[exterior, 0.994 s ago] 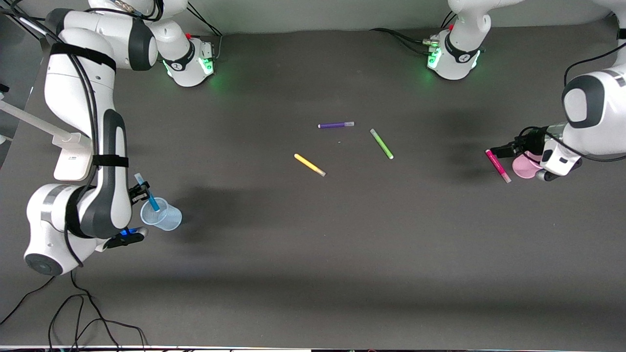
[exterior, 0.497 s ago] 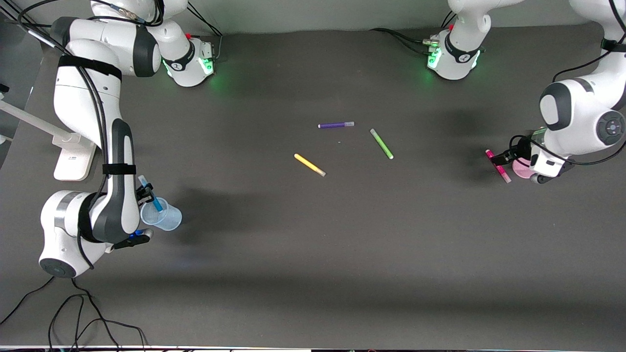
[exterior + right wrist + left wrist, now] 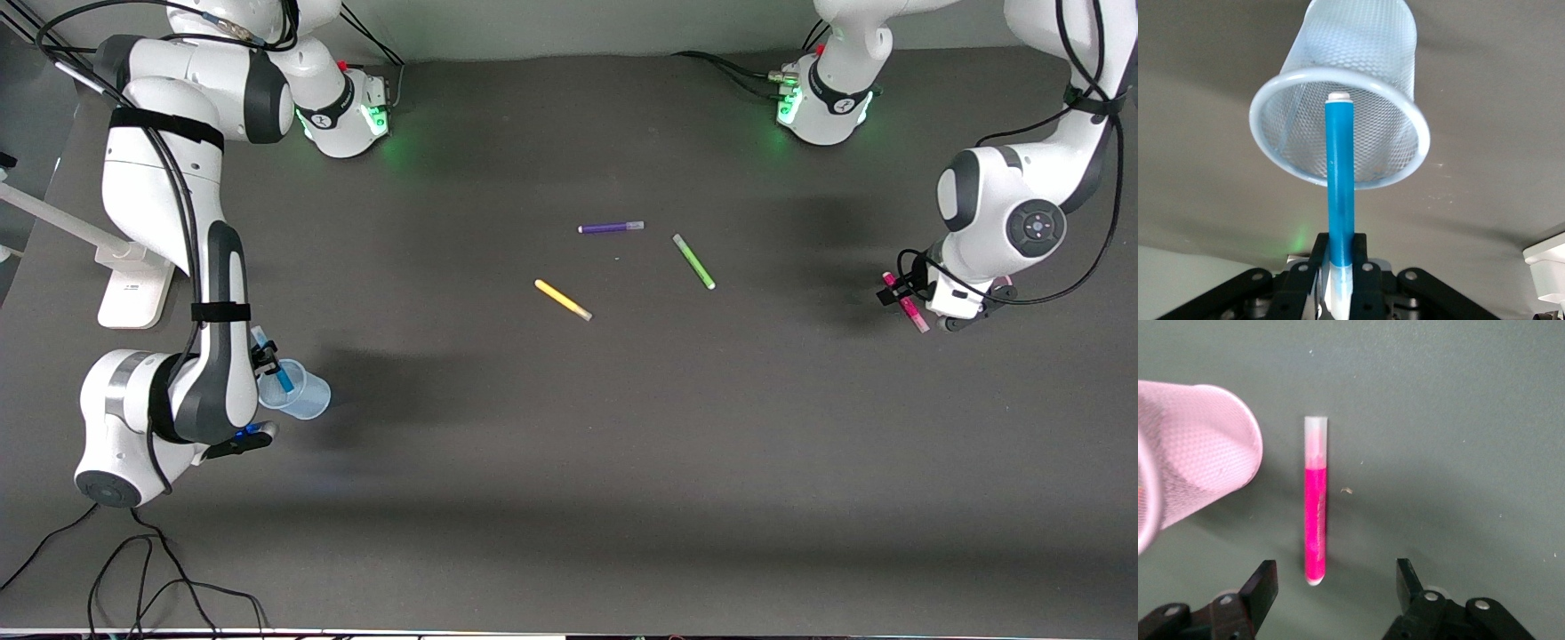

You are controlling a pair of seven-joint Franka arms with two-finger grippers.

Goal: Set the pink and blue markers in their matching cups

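The robot's right gripper should open now: the blue marker's end (image 3: 1339, 107) is inside the pale blue cup's rim in the right wrist view.
My right gripper (image 3: 264, 354) is shut on the blue marker (image 3: 276, 364) and holds it tilted over the mouth of the pale blue cup (image 3: 304, 397). In the right wrist view the marker (image 3: 1340, 193) runs from my shut right gripper (image 3: 1340, 257) to the cup's rim (image 3: 1338, 127). My left gripper (image 3: 893, 292) is open, low over the pink marker (image 3: 913, 314), which lies flat on the table. In the left wrist view the marker's (image 3: 1315, 507) end lies between the fingers of my left gripper (image 3: 1336, 583). The pink cup (image 3: 1191, 453) is beside it. The left wrist hides that cup in the front view.
A yellow pen (image 3: 563, 300), a purple pen (image 3: 611, 228) and a lime-green pen (image 3: 693, 261) lie mid-table. A white stand (image 3: 133, 284) sits at the right arm's end. Cables (image 3: 142, 578) trail at the near edge there.
The left arm has swung over the pink cup, hiding it, and its gripper has shifted along the pink marker. The right arm has shifted slightly, the blue marker still over the blue cup.
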